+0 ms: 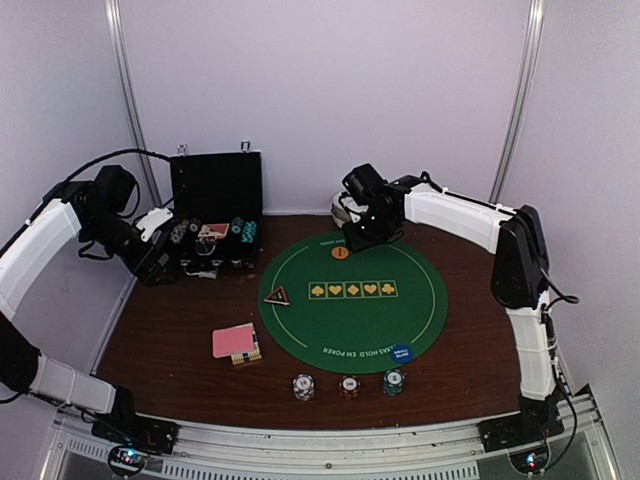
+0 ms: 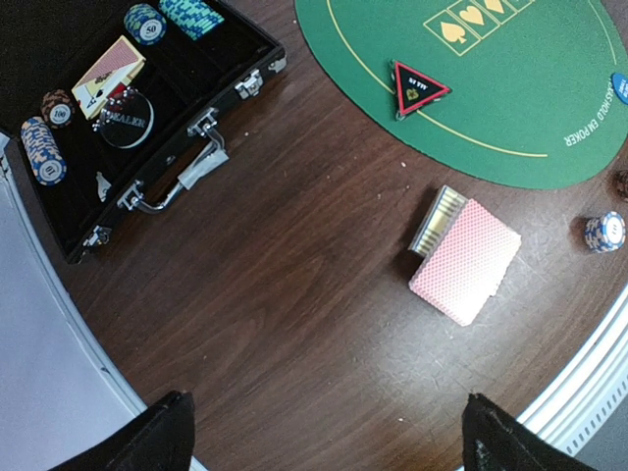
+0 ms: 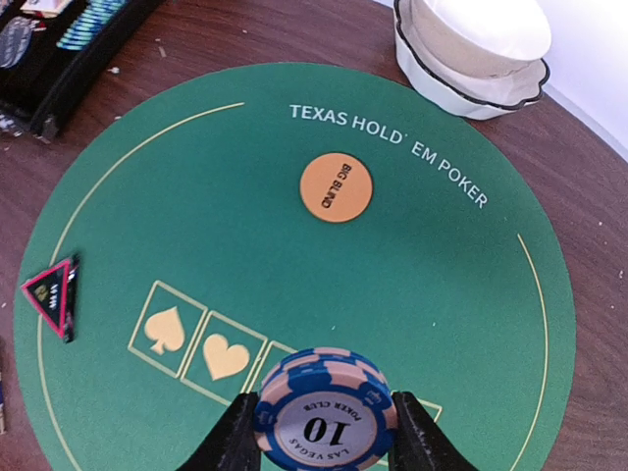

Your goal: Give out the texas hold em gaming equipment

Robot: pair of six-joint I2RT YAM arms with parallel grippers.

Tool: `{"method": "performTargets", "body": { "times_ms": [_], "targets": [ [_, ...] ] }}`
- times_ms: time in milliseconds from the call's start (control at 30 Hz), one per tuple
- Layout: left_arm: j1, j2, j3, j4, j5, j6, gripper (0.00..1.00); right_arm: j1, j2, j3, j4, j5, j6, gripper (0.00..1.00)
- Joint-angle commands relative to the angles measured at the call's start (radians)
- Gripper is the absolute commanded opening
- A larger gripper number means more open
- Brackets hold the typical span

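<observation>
My right gripper should take the chips about 11 cm down and about 8 cm outward to the empty green beside the orange button before release; opened now, they would fall from high above the mat (image 1: 352,300).
My right gripper (image 3: 324,432) is shut on a small stack of blue-and-pink "10" poker chips (image 3: 324,407), held above the green round mat (image 1: 352,300) near its far edge (image 1: 368,232). The orange round button (image 3: 336,186) lies on the mat's far side, the red triangular button (image 1: 277,295) at its left, the blue round button (image 1: 401,352) at its near right. Three chip stacks (image 1: 348,385) stand in front of the mat. The pink-backed cards (image 2: 466,258) lie left of the mat. My left gripper (image 2: 329,437) is open and empty over bare table near the case.
The black hinged case (image 1: 213,225) stands open at the back left, holding more chips (image 2: 44,149), a card and a dealer disc. Two stacked white bowls (image 3: 471,49) sit beyond the mat's far edge. White walls enclose the table.
</observation>
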Motion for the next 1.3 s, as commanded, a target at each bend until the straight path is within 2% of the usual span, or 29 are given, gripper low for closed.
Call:
{"method": "performTargets", "body": {
  "times_ms": [0, 300, 600, 767, 933, 967, 1133, 1267],
  "targets": [
    [0.008, -0.012, 0.017, 0.019, 0.002, -0.007, 0.98, -0.039, 0.117, 0.088, -0.012, 0.03, 0.009, 0.0],
    [0.008, 0.007, 0.022, 0.019, 0.01, -0.009, 0.97, -0.12, 0.28, 0.189, 0.019, -0.003, 0.032, 0.0],
    [0.008, 0.021, 0.023, 0.02, 0.016, -0.01, 0.98, -0.157, 0.375, 0.262, 0.035, 0.002, 0.035, 0.02],
    [0.008, 0.034, 0.025, 0.018, 0.022, -0.01, 0.97, -0.167, 0.433, 0.319, 0.017, -0.04, 0.04, 0.2],
    [0.008, 0.043, 0.026, 0.018, 0.019, -0.01, 0.98, -0.168, 0.443, 0.328, 0.007, -0.073, 0.044, 0.53],
    [0.008, 0.044, 0.027, 0.017, 0.019, -0.01, 0.97, -0.168, 0.435, 0.328, 0.005, -0.073, 0.043, 0.57],
    [0.008, 0.048, 0.034, 0.011, 0.025, -0.016, 0.97, -0.167, 0.369, 0.325, 0.005, -0.066, 0.031, 0.66],
    [0.008, 0.05, 0.043, 0.005, 0.018, -0.02, 0.98, -0.156, 0.294, 0.318, 0.003, -0.078, 0.02, 0.69]
  ]
}}
